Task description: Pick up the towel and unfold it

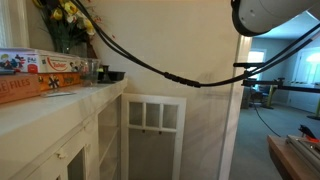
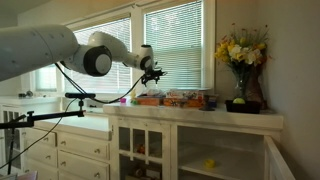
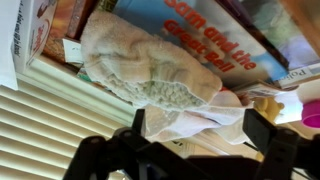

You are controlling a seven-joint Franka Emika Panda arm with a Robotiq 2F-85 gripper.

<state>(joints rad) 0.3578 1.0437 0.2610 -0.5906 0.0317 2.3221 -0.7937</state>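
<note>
My gripper needs to go lower before it closes on the towel's edge (image 3: pixel 203 124) between my fingers, because my fingers are still above the folds.
The towel (image 3: pixel 150 68) is a thick white cloth with rounded folds. In the wrist view it lies bunched against a blue picture book (image 3: pixel 205 35), with a thinner white edge reaching down between my fingers. My gripper (image 3: pixel 198 130) is open, its two dark fingers spread wide on either side of that edge and not closed on it. In an exterior view the gripper (image 2: pixel 152 71) hovers above the left end of the white counter (image 2: pixel 195 112), over the boxes (image 2: pixel 178 99). The towel is a small white bundle on top of the boxes, just below the gripper, in that exterior view.
Orange game boxes (image 1: pixel 35 72) are stacked on the counter (image 1: pixel 40 108) with dark cups (image 1: pixel 100 72) behind them. A vase of yellow flowers (image 2: pixel 240 55) stands at the counter's far end. Window blinds (image 3: pixel 40 125) lie close behind the towel. A black cable (image 1: pixel 170 75) hangs across.
</note>
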